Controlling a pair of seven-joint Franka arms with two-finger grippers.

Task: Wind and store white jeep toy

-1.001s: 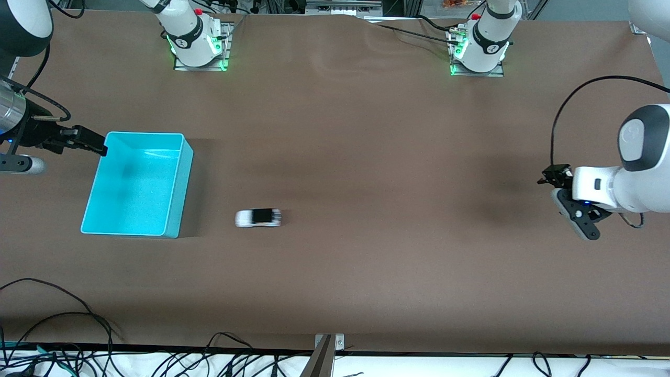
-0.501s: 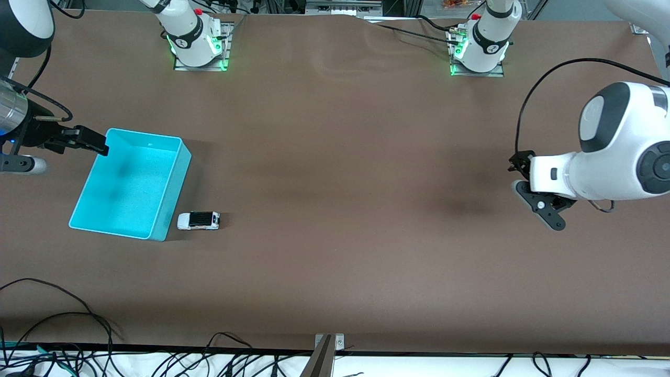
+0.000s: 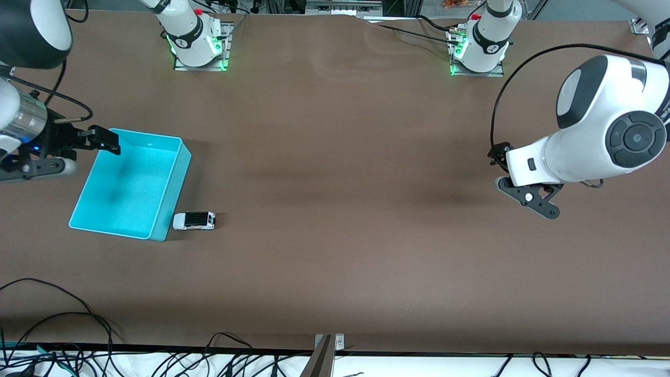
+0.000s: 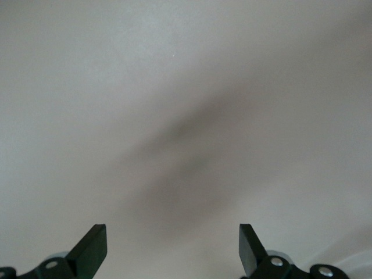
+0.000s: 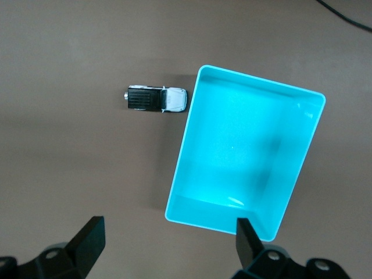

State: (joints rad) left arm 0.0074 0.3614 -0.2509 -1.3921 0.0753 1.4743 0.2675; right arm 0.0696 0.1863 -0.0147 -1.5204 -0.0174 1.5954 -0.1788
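Observation:
My right gripper grabs the white jeep toy across its long sides next, since the cyan bin's side (image 3: 167, 220) stands close to the toy's hood end.
The white jeep toy (image 3: 194, 220) (image 5: 157, 99), black-roofed, stands on the brown table right beside the near corner of the empty cyan bin (image 3: 131, 183) (image 5: 244, 163). Whether the two touch I cannot tell. My right gripper (image 3: 99, 144) (image 5: 168, 241) hangs open and empty over the bin's rim at the right arm's end of the table. My left gripper (image 3: 523, 193) (image 4: 173, 247) is open and empty above bare table near the left arm's end, a long way from the jeep.
Both arm bases (image 3: 196, 42) (image 3: 479, 47) stand along the table's top edge. Loose cables (image 3: 52, 324) and a metal bracket (image 3: 327, 351) lie at the edge nearest the front camera. Brown tabletop (image 3: 340, 209) stretches between the jeep and the left gripper.
The jeep has rolled toward the bin and stopped beside it; the bin turned slightly. The left arm swung toward the table's middle. The right gripper shifted a little over the bin.

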